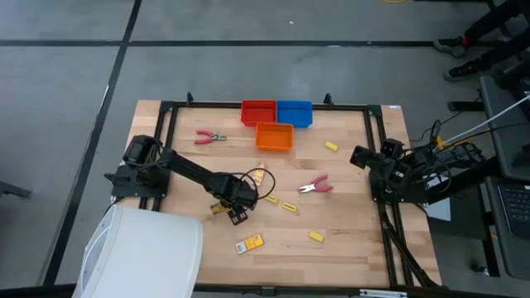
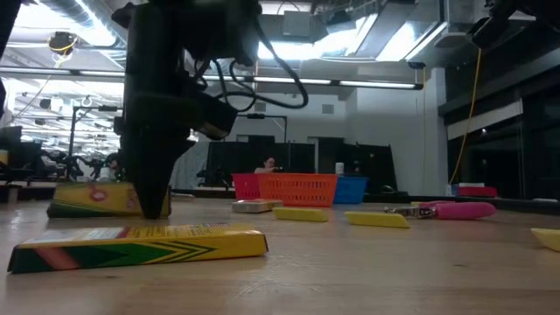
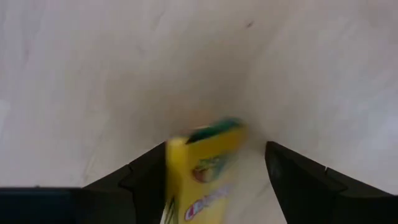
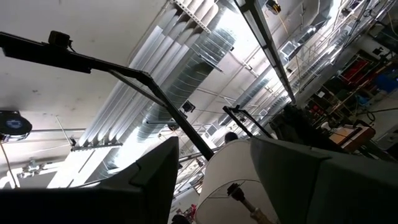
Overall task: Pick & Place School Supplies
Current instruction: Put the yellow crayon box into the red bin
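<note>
I need to close my left gripper on the crayon packet now, as its fingers are beside the packet's long sides.
My left gripper (image 1: 236, 213) points down at the table, open, astride one end of an orange-yellow crayon packet (image 3: 208, 171) that lies flat on the wood (image 1: 217, 209). A second packet (image 1: 248, 242) lies nearer the near edge and a third (image 1: 263, 176) farther off. Small yellow blocks (image 1: 288, 207) (image 1: 316, 237) (image 1: 331, 146) lie scattered. One pink-handled tool (image 1: 315, 186) rests mid-table and another (image 1: 209, 137) near the far left. My right gripper (image 4: 214, 180) is open, parked at the right edge (image 1: 360, 156), facing the ceiling. My left gripper comes at the packet's end (image 3: 199, 143) from above, pointing down, with one finger on each long side. The packet lies flat on the table, close against one finger (image 3: 146, 177) and apart from the other (image 3: 298, 177). Whether that near finger touches it, I cannot tell.
Red (image 1: 258, 112), blue (image 1: 295, 112) and orange (image 1: 274, 137) bins stand together at the far middle of the table. A white rounded object (image 1: 145, 252) covers the near left corner. A black frame (image 1: 377, 132) runs along the table's edges.
</note>
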Controlling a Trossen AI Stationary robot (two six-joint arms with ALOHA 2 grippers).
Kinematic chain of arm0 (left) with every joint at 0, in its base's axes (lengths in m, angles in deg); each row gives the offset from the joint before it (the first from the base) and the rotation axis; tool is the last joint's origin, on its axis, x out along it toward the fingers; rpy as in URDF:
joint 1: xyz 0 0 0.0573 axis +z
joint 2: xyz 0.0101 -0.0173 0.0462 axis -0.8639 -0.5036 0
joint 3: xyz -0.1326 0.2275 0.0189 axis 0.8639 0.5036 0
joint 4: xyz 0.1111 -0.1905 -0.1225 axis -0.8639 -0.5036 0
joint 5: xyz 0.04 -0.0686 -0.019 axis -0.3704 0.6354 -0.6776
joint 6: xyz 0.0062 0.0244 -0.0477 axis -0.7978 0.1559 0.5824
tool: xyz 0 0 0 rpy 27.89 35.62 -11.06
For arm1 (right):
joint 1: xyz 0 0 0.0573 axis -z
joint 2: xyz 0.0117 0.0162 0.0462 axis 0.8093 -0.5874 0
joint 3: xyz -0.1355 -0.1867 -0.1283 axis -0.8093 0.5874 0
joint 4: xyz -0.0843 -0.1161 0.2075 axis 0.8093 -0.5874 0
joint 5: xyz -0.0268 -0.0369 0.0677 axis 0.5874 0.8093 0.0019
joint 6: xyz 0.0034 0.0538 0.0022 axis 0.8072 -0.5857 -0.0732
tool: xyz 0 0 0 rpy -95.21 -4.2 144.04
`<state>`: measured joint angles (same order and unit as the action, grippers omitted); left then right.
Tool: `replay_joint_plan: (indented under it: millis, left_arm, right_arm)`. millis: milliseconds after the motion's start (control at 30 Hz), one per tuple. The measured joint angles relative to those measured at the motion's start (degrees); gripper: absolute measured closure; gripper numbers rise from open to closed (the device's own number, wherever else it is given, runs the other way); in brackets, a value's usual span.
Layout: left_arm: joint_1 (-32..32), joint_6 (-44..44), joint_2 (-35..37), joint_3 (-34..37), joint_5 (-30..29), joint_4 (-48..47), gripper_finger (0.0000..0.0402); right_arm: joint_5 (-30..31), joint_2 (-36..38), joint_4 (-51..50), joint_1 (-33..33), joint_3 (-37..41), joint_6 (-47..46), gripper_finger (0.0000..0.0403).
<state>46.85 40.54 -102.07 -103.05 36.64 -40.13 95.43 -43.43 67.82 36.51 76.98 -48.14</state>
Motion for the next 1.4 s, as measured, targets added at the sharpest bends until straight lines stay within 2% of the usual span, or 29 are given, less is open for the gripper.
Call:
replay_joint_plan:
  millis: [200, 533, 833, 1033, 1233, 1300, 1400]
  left_arm:
    - [0.42, 0.11, 0.04, 0.1, -0.13, -0.22, 0.0186]
    - [0.48, -0.3, 0.04, 0.15, -0.45, -0.45, 0.029]
    - [0.78, -2.0, 1.17, -2.16, -1.21, -0.34, 0.0299]
    - [2.9, -0.44, 4.2, -4.28, -8.32, -0.68, 0.0302]
    - [10.03, -2.29, 6.77, -8.23, -21.35, 1.66, 0.0302]
    - [12.67, -5.06, 7.52, -9.34, -24.69, 5.21, 0.0302]
    - [17.42, -13.56, 8.01, -10.17, -22.88, 17.05, 0.0302]
  right_arm:
    - [0.46, 0.0, 0.02, 0.01, 0.0, -0.2, 0.0198]
    - [1.52, 0.0, 0.02, 0.02, 0.0, -0.25, 0.0198]
    - [1.51, 0.0, 0.02, 0.0, 0.0, -1.2, 0.0198]
    - [1.53, 0.0, 0.02, 0.01, 0.0, -1.49, 0.0198]
    - [2.81, -0.7, 0.09, 0.0, 0.0, -2.12, 0.0198]
    - [3.04, -1.31, 0.0, 0.01, 0.0, -2.85, 0.0198]
    - [3.44, -1.87, 0.13, 0.0, 0.0, -3.25, 0.0198]
